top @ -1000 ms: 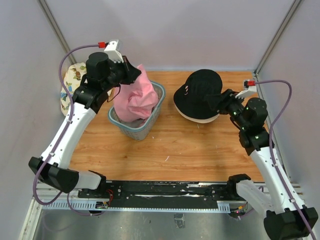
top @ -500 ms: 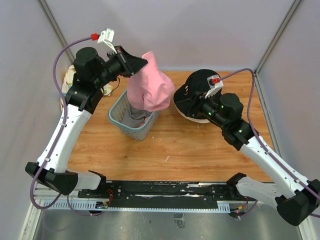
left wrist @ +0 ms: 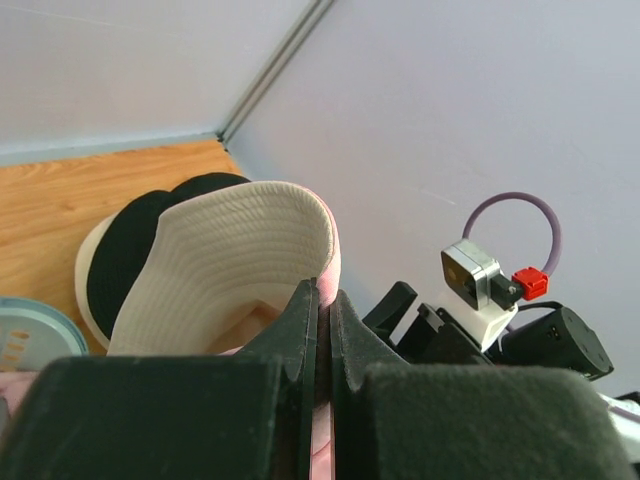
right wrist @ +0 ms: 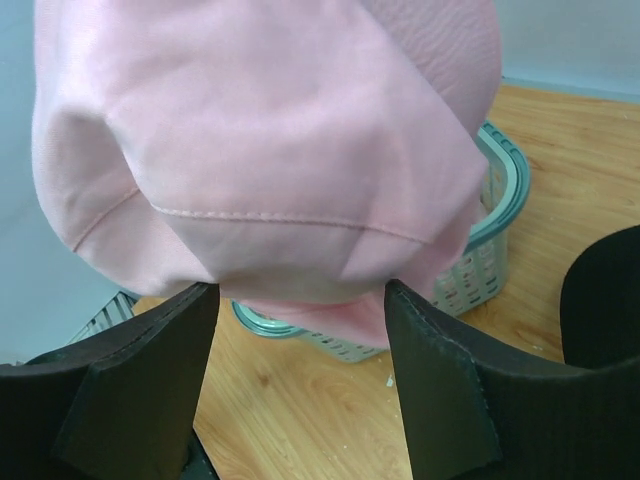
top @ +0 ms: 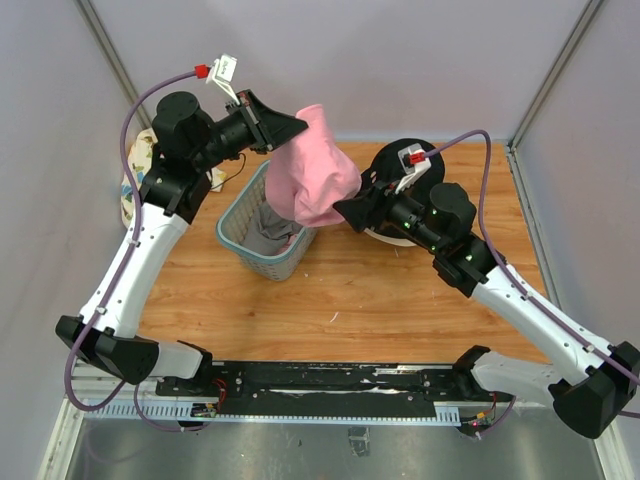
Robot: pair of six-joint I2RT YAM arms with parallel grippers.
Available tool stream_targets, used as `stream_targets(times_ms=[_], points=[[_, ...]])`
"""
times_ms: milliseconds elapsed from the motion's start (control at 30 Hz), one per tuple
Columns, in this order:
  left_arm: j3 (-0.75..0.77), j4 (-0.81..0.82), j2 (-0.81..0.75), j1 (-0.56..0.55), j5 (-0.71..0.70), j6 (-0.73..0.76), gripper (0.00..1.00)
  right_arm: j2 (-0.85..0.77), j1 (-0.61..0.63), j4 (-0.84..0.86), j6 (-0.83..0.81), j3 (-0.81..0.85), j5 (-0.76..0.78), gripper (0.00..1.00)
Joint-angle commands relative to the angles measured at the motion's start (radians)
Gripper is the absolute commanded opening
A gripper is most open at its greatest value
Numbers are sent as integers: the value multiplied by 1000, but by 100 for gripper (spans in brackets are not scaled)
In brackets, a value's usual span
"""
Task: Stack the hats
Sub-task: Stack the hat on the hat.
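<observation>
The pink hat's lower edge hangs in my right gripper's gap, level with the fingers, and closing now would catch it, so my right gripper closes next.
My left gripper (top: 298,125) is shut on the brim of a pink hat (top: 315,170) and holds it in the air above the basket's right side. In the left wrist view the fingers (left wrist: 322,300) pinch the pink edge, and the hat's cream lining (left wrist: 230,260) shows. My right gripper (top: 345,212) is open, with its jaws on either side of the pink hat's lower edge (right wrist: 270,150), not closed on it. A black hat (top: 388,160) lies on a cream one on the table at the back right. A grey hat (top: 270,228) lies in the basket.
The blue-grey mesh basket (top: 238,248) stands left of centre; it also shows in the right wrist view (right wrist: 505,190). A cartoon-print cloth (top: 135,170) lies at the far left edge. Walls close in on the back and sides.
My left gripper has lifted the pink hat out of the basket and carried it right. My right arm has swung left from the black hat to the pink hat's lower edge.
</observation>
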Motion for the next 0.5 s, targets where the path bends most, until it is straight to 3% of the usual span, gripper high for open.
stream_targets(times_ms=[0, 167, 333, 467], points=[[-14, 79, 1, 6, 63, -42, 1, 5, 18, 89, 18, 15, -28, 70], [-30, 111, -3, 6, 92, -70, 0, 18, 20, 109, 28, 17, -22, 65], [-35, 125, -6, 7, 90, -84, 1, 7, 20, 107, 13, 18, 0, 22], [-39, 149, -6, 7, 87, -106, 0, -39, 21, 99, -9, 19, 48, 5]])
